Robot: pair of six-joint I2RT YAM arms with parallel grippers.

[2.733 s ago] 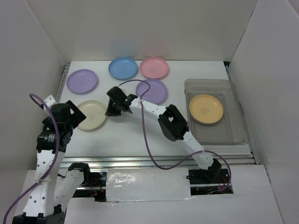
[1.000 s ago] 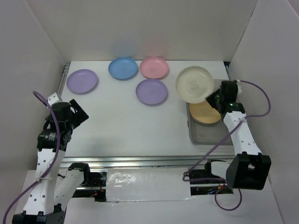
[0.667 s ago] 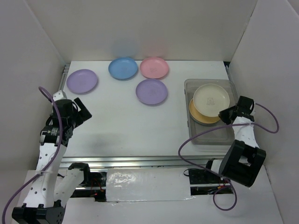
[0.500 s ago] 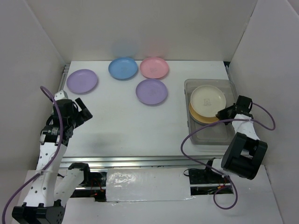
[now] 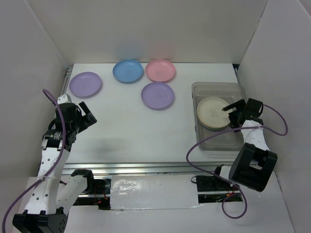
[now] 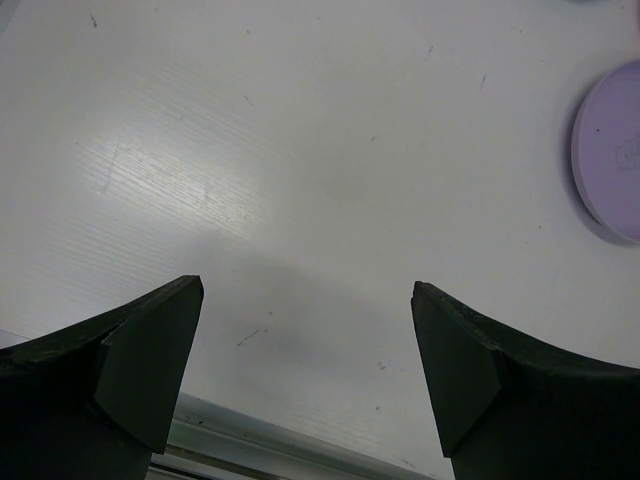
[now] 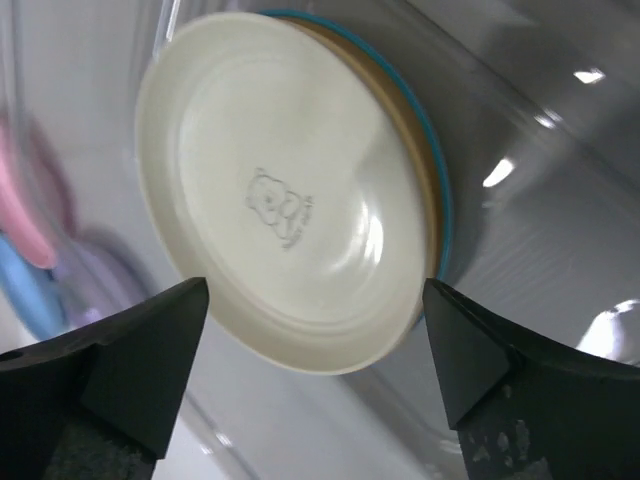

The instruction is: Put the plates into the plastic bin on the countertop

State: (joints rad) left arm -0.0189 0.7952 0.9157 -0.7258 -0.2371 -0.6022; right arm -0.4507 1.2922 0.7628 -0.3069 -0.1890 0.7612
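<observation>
The left gripper next grabs the purple plate beside the pink plate [image 5: 161, 70] by its rim [image 5: 142, 96] to pass it on toward the plastic bin.
The cream plate [image 5: 213, 111] lies in the plastic bin [image 5: 228, 141] on top of the yellow-orange plate [image 7: 418, 150], whose rim shows under it. My right gripper [image 5: 232, 114] is open just right of the cream plate [image 7: 290, 250], holding nothing, with a finger on either side of the plate's near edge in the right wrist view [image 7: 315, 290]. Left on the countertop [image 5: 126, 131] are a purple plate [image 5: 85, 84], a blue plate [image 5: 128, 71], a pink plate [image 5: 161, 70] and a second purple plate [image 5: 158, 95]. My left gripper [image 5: 89, 114] hangs open and empty over bare countertop [image 6: 308, 290].
White walls enclose the countertop on three sides. A metal rail [image 5: 146, 167] runs along the front edge and shows low in the left wrist view [image 6: 250, 440]. The second purple plate [image 6: 615, 150] sits at the right edge of that view.
My right gripper carried the cream plate over the bin, lowered it onto the yellow-orange plate and opened, letting it go. The left arm has barely moved.
</observation>
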